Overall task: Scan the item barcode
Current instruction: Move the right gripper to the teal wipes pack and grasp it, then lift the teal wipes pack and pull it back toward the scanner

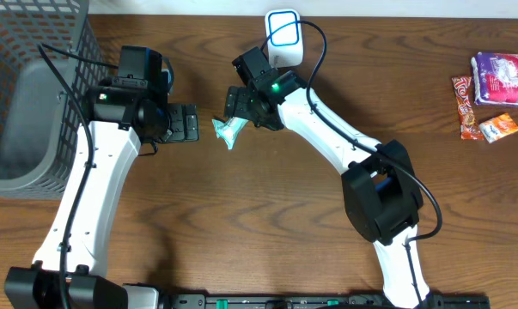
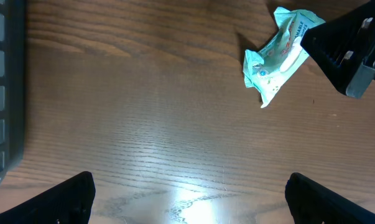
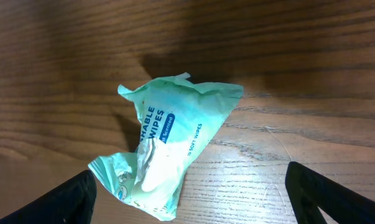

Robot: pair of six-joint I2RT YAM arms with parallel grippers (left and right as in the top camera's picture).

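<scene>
My right gripper should next grab the wipes packet across its middle by the long sides, so that the packet's bottom stays free to scan.
The item is a crumpled mint-green wipes packet lying on the wooden table near its middle. My right gripper is open just above it. The packet lies between the wide-spread fingers, closer to the left finger, and no barcode shows on its visible face. My left gripper is open over bare wood to the left of the packet, with nothing between its fingers. In the overhead view the left gripper and right gripper flank the packet. A white device with a blue ring stands at the table's back edge.
A grey mesh basket fills the far left of the table, beside the left arm. Several snack packets lie at the far right. The right arm's black fingers show at the upper right of the left wrist view.
</scene>
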